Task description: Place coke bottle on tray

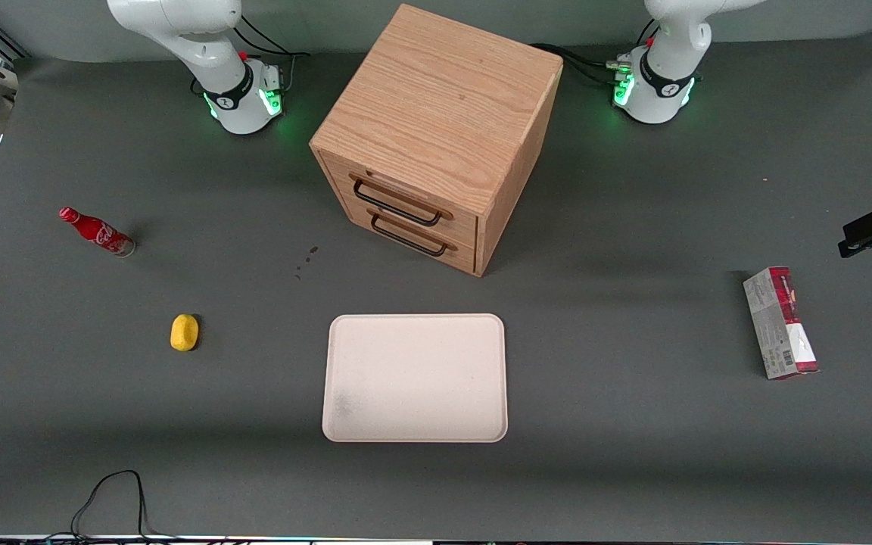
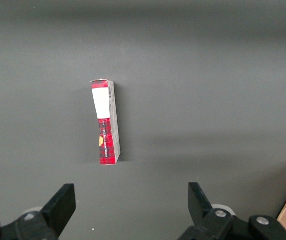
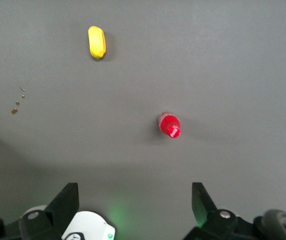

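My right gripper grabs the coke bottle by its red cap end (image 1: 70,215) next, to place it on the tray (image 1: 415,378).
The coke bottle (image 1: 97,232) is small and red with white script. It stands upright on the grey table toward the working arm's end. The right wrist view looks down on its red cap (image 3: 170,124). The tray (image 1: 415,378) is cream-white and lies flat with nothing on it, in front of the drawer cabinet and nearer the front camera. The right gripper (image 3: 134,190) hangs high above the table, open and holding nothing, with the bottle below and ahead of its black fingers (image 3: 70,200). The gripper itself is out of the front view.
A wooden two-drawer cabinet (image 1: 436,136) stands mid-table. A yellow lemon-like object (image 1: 185,332) (image 3: 96,41) lies between bottle and tray, nearer the front camera. A red-and-grey carton (image 1: 780,322) (image 2: 106,122) lies toward the parked arm's end. Small brown stains (image 1: 306,261) mark the mat.
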